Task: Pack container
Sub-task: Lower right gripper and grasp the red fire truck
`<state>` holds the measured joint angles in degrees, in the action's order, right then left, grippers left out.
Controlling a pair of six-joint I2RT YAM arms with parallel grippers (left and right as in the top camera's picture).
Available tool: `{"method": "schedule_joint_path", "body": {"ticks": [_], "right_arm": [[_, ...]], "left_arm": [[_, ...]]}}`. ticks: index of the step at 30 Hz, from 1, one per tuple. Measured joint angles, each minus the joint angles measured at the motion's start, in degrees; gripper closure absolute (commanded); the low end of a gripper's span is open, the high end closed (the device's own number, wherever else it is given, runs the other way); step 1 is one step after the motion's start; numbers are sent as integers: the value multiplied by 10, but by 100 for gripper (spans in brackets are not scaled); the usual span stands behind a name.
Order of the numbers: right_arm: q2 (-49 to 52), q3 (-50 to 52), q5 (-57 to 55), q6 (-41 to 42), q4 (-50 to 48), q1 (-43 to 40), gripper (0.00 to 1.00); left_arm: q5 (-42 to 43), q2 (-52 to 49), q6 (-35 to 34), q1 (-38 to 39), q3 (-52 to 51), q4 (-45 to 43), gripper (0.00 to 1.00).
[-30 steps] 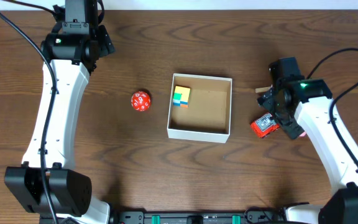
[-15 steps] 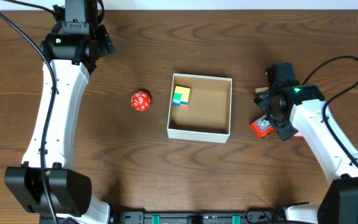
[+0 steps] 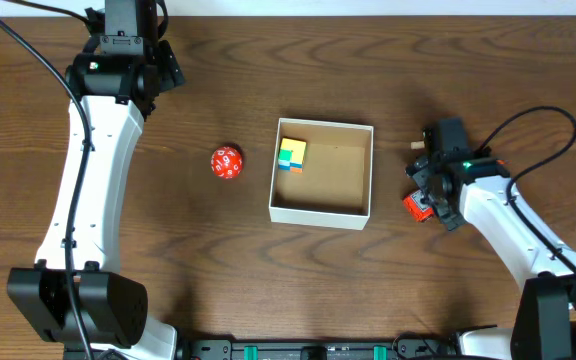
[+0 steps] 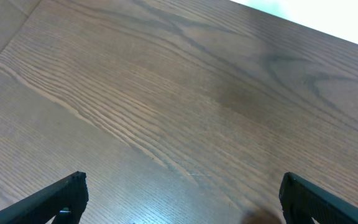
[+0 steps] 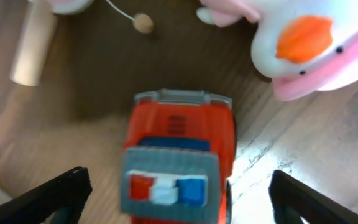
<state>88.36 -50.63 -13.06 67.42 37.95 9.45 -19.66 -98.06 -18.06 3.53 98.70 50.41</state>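
Note:
The fingertips of my right gripper reach down on either side of the red toy truck, by its grey roof [image 5: 169, 180], so it is time to close on it now.
The container [image 3: 322, 207] is a square shallow box with white walls and a tan inside, at the table's middle. A multicoloured cube [image 3: 291, 154] lies in its far left corner. A red toy truck [image 3: 413, 207] with a grey roof lies right of the box; it also shows in the right wrist view [image 5: 180, 155]. My right gripper [image 5: 179, 199] is open, its fingers on either side of the truck, low over it. A red many-sided die [image 3: 226, 162] lies left of the box. My left gripper [image 4: 179, 199] is open over bare table at the far left.
A white and pink toy duck [image 5: 316, 43] lies just right of the truck. A short wooden cylinder [image 5: 33, 50] and a small bead on a string [image 5: 143, 23] lie beside it. The overhead view shows a tan piece [image 3: 420, 146] by the right arm.
My right arm has moved left and lower over the red truck, covering more of it. The left arm, the die and the box have not moved.

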Motion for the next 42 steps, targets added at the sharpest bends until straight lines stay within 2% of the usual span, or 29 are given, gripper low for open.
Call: {"method": "schedule_joint_path", "body": {"ticks": [8,16,21,24,29,42], "right_arm": [[0,16,-1,-3,-25,0,21],[0,16,0,-5,-29,0,45],[0,16,-3,-3,-31,0,56],[-5,14,-10,-5,-31,0,58],[-6,14,-11,-21,-53,0,67],[-6,8,21,-92,-59,0,72]], "left_arm": [[0,0,0,0,0,0,2],[0,0,0,0,0,0,2],[0,0,0,0,0,0,2],[0,0,0,0,0,0,2],[0,0,0,0,0,0,2],[0,0,0,0,0,0,2]]}}
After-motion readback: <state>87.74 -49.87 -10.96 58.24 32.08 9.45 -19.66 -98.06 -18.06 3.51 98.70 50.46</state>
